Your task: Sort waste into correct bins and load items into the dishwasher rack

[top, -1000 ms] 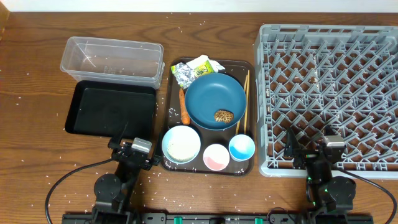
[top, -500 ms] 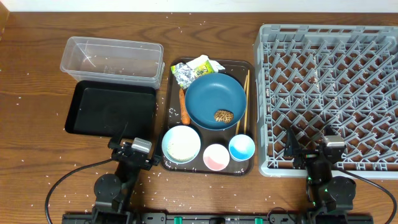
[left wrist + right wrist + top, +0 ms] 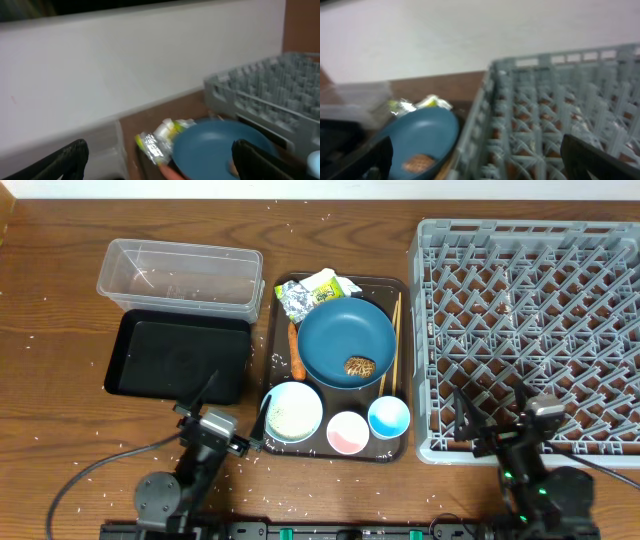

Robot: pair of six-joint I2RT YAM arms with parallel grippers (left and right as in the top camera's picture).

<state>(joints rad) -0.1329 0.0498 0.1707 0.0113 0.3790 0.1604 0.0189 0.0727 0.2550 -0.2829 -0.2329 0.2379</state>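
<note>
My left gripper will next grab the pink cup's open rim, leaving its base end free to hand over to my right gripper.
On the brown serving tray (image 3: 277,284) lie a dark blue dish (image 3: 340,335) with a brown food piece (image 3: 360,366), an orange carrot (image 3: 296,352), a crumpled wrapper (image 3: 298,300), white paper (image 3: 328,279) and chopsticks (image 3: 393,335). In its front row stand a white bowl (image 3: 291,411) holding rice, a pink cup (image 3: 348,432) and a light blue cup (image 3: 388,417). My left gripper (image 3: 235,402) hangs open just left of the bowl, empty; its wrist view faces the wrapper (image 3: 156,142) and dish (image 3: 210,147). My right gripper (image 3: 490,408) is open over the grey rack's (image 3: 530,300) front edge.
A clear tub (image 3: 180,275) stands at the back left, with a shallow black tray (image 3: 180,357) right in front of it. Loose rice grains speckle the wooden table (image 3: 60,410). The rack (image 3: 555,115) fills the whole right side.
Both arms have shifted slightly: the left gripper has swung a little right toward the white bowl, and the right one has edged left. Both stay open. No object has moved.
</note>
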